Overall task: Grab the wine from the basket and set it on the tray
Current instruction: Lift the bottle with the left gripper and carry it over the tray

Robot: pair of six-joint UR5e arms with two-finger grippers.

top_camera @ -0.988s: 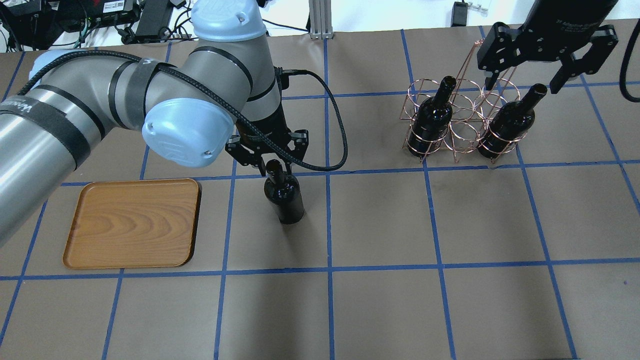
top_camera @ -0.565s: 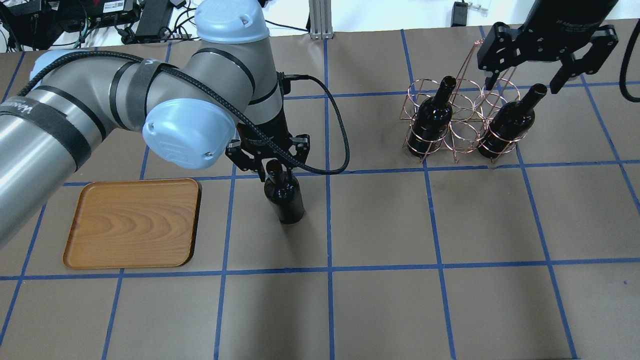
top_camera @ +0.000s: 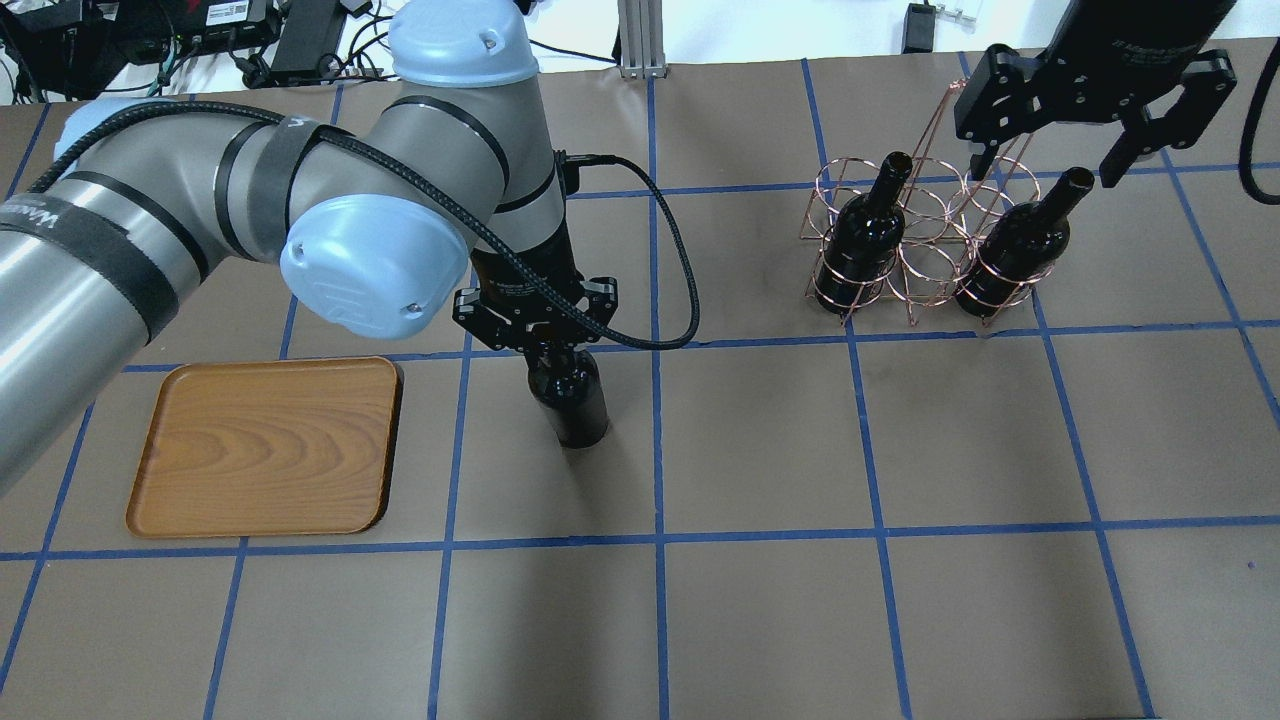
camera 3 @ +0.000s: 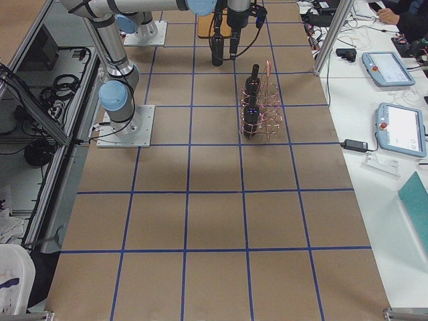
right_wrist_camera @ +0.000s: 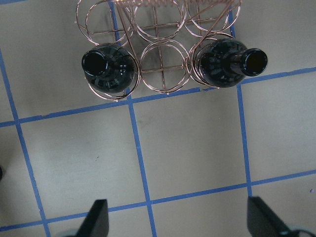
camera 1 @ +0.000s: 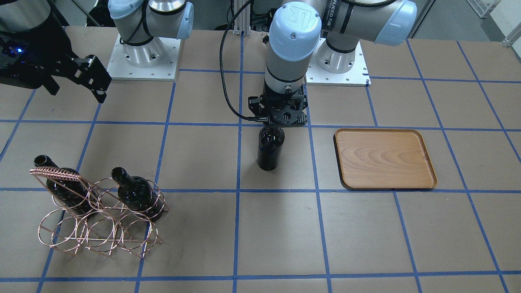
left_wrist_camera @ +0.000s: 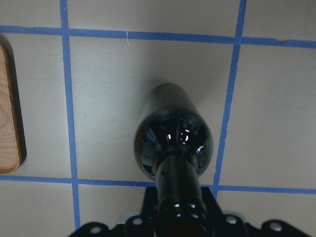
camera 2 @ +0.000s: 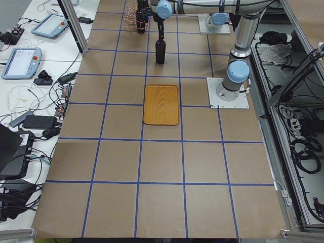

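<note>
The robot's left gripper already holds the black wine bottle by its neck (left_wrist_camera: 177,177) and should next carry it over the tray, so that it can put the wine on the tray (left_wrist_camera: 7,113).
One wine bottle (top_camera: 575,405) stands upright on the table, right of the tray (top_camera: 265,445). My left gripper (top_camera: 546,338) is low over its neck, fingers closed on it from either side; the mouth is hidden. The left wrist view shows the bottle (left_wrist_camera: 170,128) straight below, with its neck running up between the gripper parts. The tray (camera 1: 384,158) is bare. Two more bottles (top_camera: 860,240) (top_camera: 1010,255) stand in the copper wire basket (top_camera: 925,255). My right gripper (top_camera: 1050,170) hangs open and empty above the basket (right_wrist_camera: 158,69).
Blue tape lines grid the brown table. The two arm bases (camera 1: 338,61) stand at the robot's edge. A black cable (top_camera: 680,260) loops off the left wrist. Tablets and cables lie on a white bench beyond the table edge opposite the arm bases.
My left gripper has come down around the bottle's neck, so the mouth is now covered. The bottle, the tray, the basket and the right arm have not moved.
</note>
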